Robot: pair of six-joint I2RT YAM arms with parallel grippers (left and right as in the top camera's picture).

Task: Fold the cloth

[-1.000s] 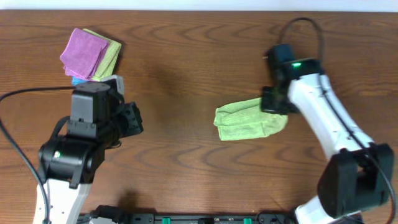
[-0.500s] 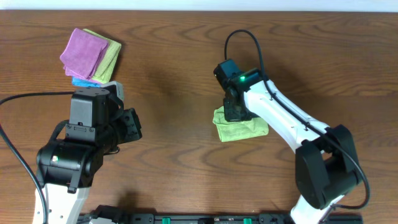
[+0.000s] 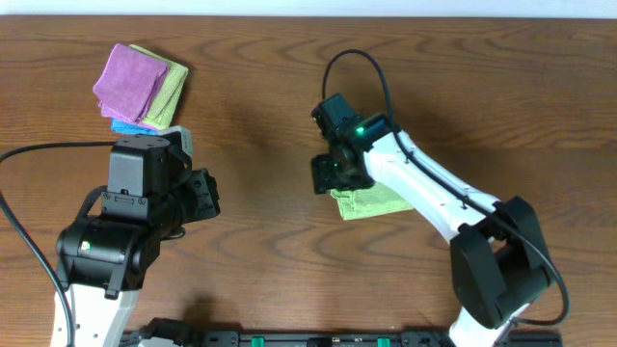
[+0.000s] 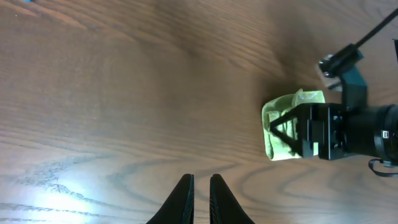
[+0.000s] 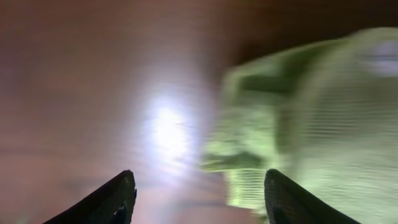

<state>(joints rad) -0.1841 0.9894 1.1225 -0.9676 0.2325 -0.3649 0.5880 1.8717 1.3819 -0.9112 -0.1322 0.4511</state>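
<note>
The green cloth [image 3: 378, 201] is already folded, and the edge that faces my left gripper needs no more folding. My right gripper should leave that edge and move over to the opposite side of the cloth next.
The green cloth [image 3: 378, 201] lies folded into a small packet at the table's middle, partly under my right arm. My right gripper [image 3: 326, 175] hangs just above its left edge, jaws open and holding nothing. In the right wrist view the blurred cloth [image 5: 311, 118] fills the right half and runs under the right finger, with bare wood between the fingers of the right gripper [image 5: 199, 180]. The left wrist view shows the cloth [image 4: 278, 118] far off. My left gripper [image 4: 201, 186] hovers over bare wood at the left, fingers almost touching and empty.
A stack of folded cloths sits at the back left: a purple one [image 3: 128, 81] on a yellow-green one [image 3: 172, 87], with a blue one [image 3: 120, 125] showing under them. My left arm [image 3: 135, 207] stands just in front of that stack.
My right gripper carried the cloth's right end leftward over the rest, making a smaller packet, then opened and let go. The left arm has stayed in place.
</note>
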